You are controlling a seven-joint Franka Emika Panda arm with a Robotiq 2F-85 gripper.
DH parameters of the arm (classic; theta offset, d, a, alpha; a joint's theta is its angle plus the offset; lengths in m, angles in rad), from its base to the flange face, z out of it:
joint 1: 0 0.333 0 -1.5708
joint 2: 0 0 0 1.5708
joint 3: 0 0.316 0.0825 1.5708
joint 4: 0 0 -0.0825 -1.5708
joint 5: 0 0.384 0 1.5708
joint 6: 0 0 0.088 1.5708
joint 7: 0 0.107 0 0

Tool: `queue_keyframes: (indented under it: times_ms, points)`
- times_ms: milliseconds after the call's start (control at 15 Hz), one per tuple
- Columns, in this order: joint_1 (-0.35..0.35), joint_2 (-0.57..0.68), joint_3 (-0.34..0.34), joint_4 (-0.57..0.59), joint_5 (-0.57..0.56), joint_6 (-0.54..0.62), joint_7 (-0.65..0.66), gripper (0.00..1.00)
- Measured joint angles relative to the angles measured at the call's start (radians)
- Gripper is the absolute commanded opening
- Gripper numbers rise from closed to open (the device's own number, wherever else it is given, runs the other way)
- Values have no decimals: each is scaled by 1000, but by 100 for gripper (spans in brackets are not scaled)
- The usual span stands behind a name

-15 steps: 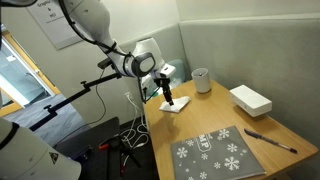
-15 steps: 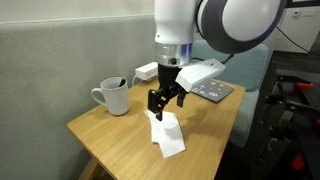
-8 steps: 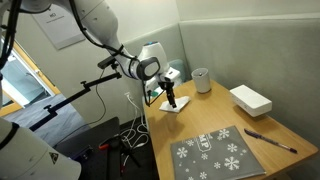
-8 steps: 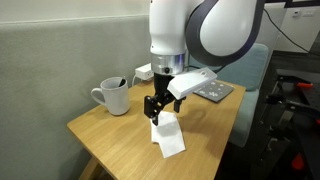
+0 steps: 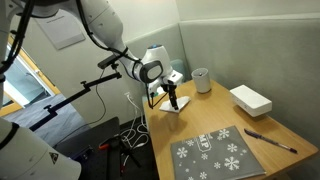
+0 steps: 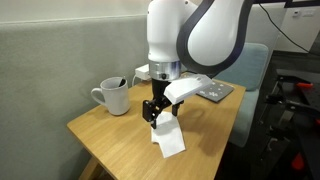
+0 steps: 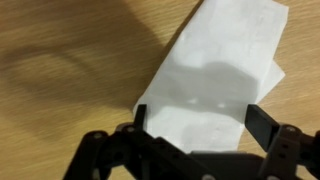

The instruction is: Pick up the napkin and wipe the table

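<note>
The napkin fills the gap between my gripper's open fingers, and both fingers are down at the paper. My gripper should close on the napkin, as closing now would hold it.
The white paper napkin [image 5: 178, 106] lies flat on the tan wooden table [image 5: 225, 122] near its edge, and shows in both exterior views [image 6: 170, 141]. My gripper [image 5: 172, 99] points straight down over the napkin's end, open, fingertips at or just above the paper [image 6: 156, 116]. In the wrist view the napkin [image 7: 215, 70] fills the space between the two open fingers [image 7: 198, 118], with bare table [image 7: 60, 60] beside it. Nothing is held.
A grey mug [image 5: 201, 80] [image 6: 113, 96] stands near the wall. A white box [image 5: 250, 99], a grey snowflake mat [image 5: 215, 155] and a pen [image 5: 270, 140] lie further along the table. The table edge is close to the napkin.
The gripper has shifted slightly sideways and lower over the napkin. It stays open. The napkin has not moved.
</note>
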Motion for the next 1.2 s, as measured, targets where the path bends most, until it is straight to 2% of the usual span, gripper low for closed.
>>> queue_keyframes:
  times_ms: [133,200,267,867,933,1200]
  points:
    - [0,7,0,6,2,0,0,100]
    - [0,11,0,10,2,-1,0,75]
    - [0,14,-1,13,3,-1,0,74]
    - [-3,30,-3,34,6,-1,0,5]
    - [-3,30,-3,36,6,-1,0,1]
    - [-2,31,-3,42,6,-2,-1,0]
